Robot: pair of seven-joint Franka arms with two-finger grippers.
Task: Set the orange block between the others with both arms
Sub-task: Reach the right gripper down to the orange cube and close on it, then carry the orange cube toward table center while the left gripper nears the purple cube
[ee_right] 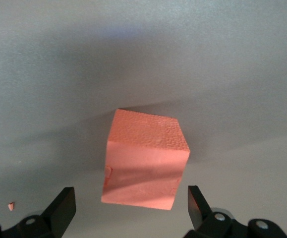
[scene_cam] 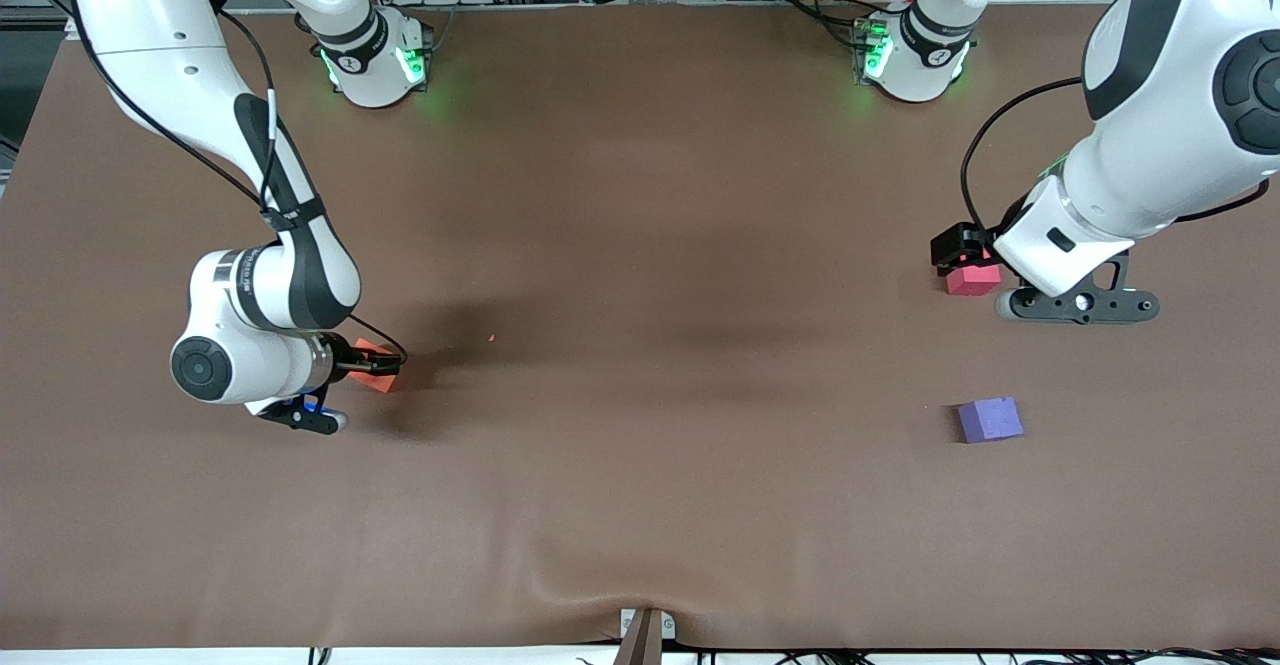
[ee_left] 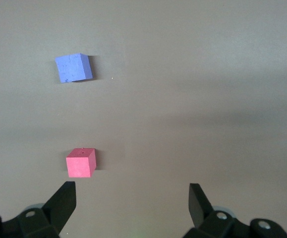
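Observation:
The right gripper next needs to grab the opposite sides of the orange block (scene_cam: pixel 381 379), so that it can place the block between the other blocks.
The orange block (scene_cam: pixel 381 379) lies on the brown table toward the right arm's end. My right gripper (scene_cam: pixel 368 365) hangs low over it. In the right wrist view the orange block (ee_right: pixel 145 158) sits just ahead of my right gripper (ee_right: pixel 131 201), which is open, a finger on either side of the block's near edge without touching it. The pinkish-red cube (scene_cam: pixel 972 280) lies toward the left arm's end, with my left gripper (scene_cam: pixel 962 250) over it. That left gripper (ee_left: pixel 132 198) is open and holds nothing; the pinkish-red cube (ee_left: pixel 81 162) lies just ahead of one finger. The purple-blue cube (scene_cam: pixel 990 419) (ee_left: pixel 74 67) lies nearer the front camera.
A tiny orange crumb (scene_cam: pixel 491 338) (ee_right: pixel 11 205) lies on the brown mat (scene_cam: pixel 640 245) beside the orange block, toward the table's middle. A clamp (scene_cam: pixel 645 630) sits at the table's front edge. Both arm bases (scene_cam: pixel 375 60) (scene_cam: pixel 915 55) stand along the back edge.

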